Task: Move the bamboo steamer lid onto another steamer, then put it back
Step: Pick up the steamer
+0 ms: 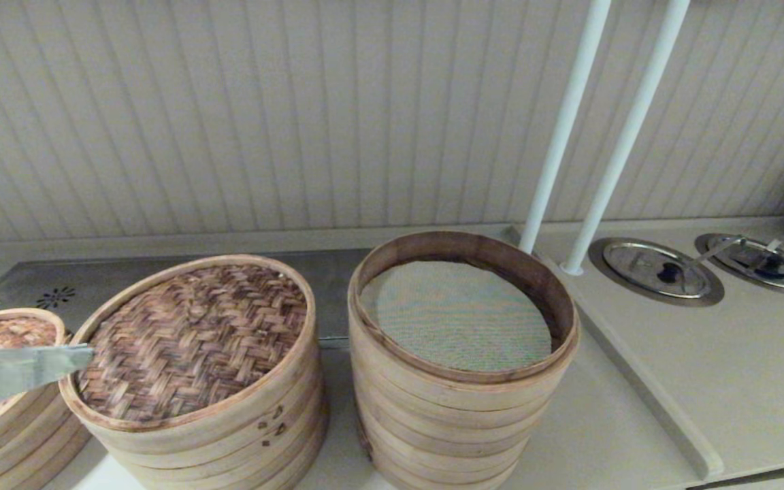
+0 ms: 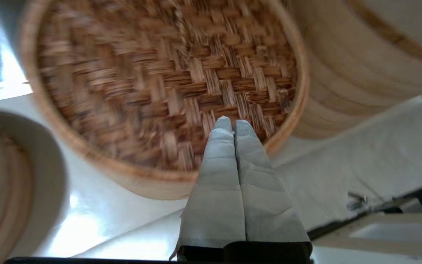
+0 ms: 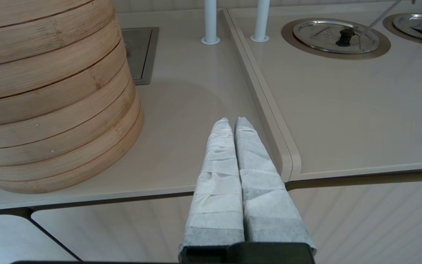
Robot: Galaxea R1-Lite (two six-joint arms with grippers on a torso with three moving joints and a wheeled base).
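Note:
My left gripper will next take hold of the bamboo steamer lid by its twine handle (image 2: pixel 182 27), and then the lid should go onto the tallest steamer stack.
The bamboo steamer lid (image 1: pixel 191 340), dark brown herringbone weave with a pale band rim, sits on the shorter steamer (image 1: pixel 229 435) left of centre. To its right stands the tallest steamer stack (image 1: pixel 460 408), uncovered, with grey-green mesh cloth (image 1: pixel 456 316) inside. My left gripper (image 1: pixel 86 355) reaches in from the left edge, its tips at the lid's left rim. In the left wrist view this gripper (image 2: pixel 233 123) is shut and empty, hovering over the woven lid (image 2: pixel 167 84). My right gripper (image 3: pixel 233 121) is shut and empty, low by the counter's front edge, beside the tall stack (image 3: pixel 50 95).
A third steamer with a paler woven lid (image 1: pixel 4 340) stands at the far left. Two white poles (image 1: pixel 562 136) rise behind the tall stack. Two round metal covers (image 1: pixel 657 269) are set in the raised counter at right, beyond a ridge (image 1: pixel 637 381).

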